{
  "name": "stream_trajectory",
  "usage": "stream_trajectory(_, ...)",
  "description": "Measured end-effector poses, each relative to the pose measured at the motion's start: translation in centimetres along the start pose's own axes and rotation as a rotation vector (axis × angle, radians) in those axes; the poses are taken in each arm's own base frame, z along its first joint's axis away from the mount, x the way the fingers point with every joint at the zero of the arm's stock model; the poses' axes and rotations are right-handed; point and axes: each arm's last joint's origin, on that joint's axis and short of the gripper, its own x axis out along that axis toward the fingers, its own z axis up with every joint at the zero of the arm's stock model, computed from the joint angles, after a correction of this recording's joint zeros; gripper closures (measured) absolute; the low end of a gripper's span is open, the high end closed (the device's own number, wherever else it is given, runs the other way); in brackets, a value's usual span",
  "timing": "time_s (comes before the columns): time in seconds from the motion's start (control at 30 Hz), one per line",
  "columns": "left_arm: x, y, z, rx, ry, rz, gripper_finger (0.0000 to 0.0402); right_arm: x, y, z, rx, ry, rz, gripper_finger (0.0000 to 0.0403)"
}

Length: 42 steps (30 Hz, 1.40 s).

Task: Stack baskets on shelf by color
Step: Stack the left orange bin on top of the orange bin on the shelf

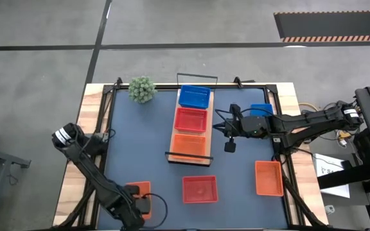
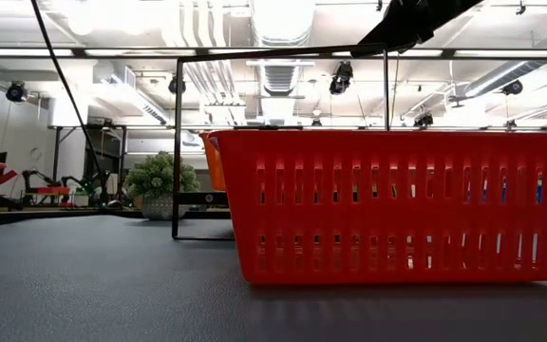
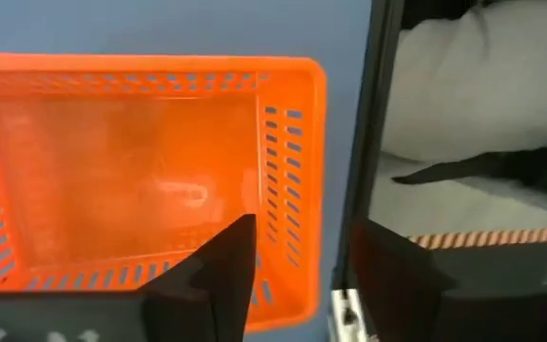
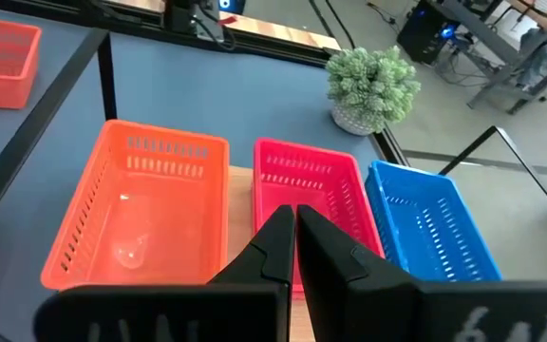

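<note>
I will stack the orange basket with its color on the shelf. My left gripper will first grab the basket by its short end's rim (image 3: 307,171).
The light-wood shelf (image 1: 172,138) carries three baskets in a row: blue (image 1: 194,97) farthest, red (image 1: 191,119) in the middle, orange (image 1: 189,146) nearest. The right wrist view shows them again as orange (image 4: 145,204), red (image 4: 302,185) and blue (image 4: 425,223). My right gripper (image 1: 229,147) (image 4: 295,237) is shut and hovers just right of the shelf. My left gripper (image 1: 137,205) (image 3: 302,275) is open at the near left corner, over an orange basket (image 1: 139,190) (image 3: 122,171). One finger (image 3: 221,275) stands inside its end wall and the other (image 3: 397,275) outside.
Loose baskets lie on the dark-blue mat: red (image 1: 200,189) (image 2: 397,204) near centre, orange (image 1: 268,178) near right, blue (image 1: 261,110) behind my right arm. A fuzzy green plant (image 1: 142,89) stands at the far left. Black wire rails (image 1: 188,156) cap the shelf ends.
</note>
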Motion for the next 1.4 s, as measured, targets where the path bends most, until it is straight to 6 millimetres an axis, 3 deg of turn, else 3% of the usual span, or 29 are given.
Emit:
stream_trajectory(0.4,3.0,-0.5,0.7,0.049,-0.003,-0.005,0.0247,0.0,0.0,-0.1,-0.002,0.006,0.001,0.0394)
stream_trajectory(0.53,3.5,-0.4,0.7,0.072,0.008,0.011,0.0285,0.0,0.0,-0.1,-0.002,0.006,0.001,0.0394)
stream_trajectory(0.67,3.4,0.2,0.3,0.122,0.057,0.070,0.0361,0.0,0.1,-0.1,-0.006,0.007,0.005,0.0394)
stream_trajectory(0.73,2.7,0.8,-0.1,0.128,0.092,0.123,0.0389,0.0,0.1,-0.1,-0.008,0.006,0.005,0.0394)
stream_trajectory(1.03,-3.2,3.0,-1.8,0.168,0.075,0.338,0.0401,-0.4,-0.2,1.5,-0.027,-0.073,0.002,0.0384)
stream_trajectory(1.2,-6.1,3.6,-2.3,0.277,0.019,0.318,0.0401,-0.1,0.1,4.2,-0.065,-0.162,0.183,0.0329)
stream_trajectory(1.4,-7.9,3.9,-2.5,0.457,-0.050,0.331,0.0401,3.3,1.2,8.2,-0.155,-0.229,0.393,0.0255)
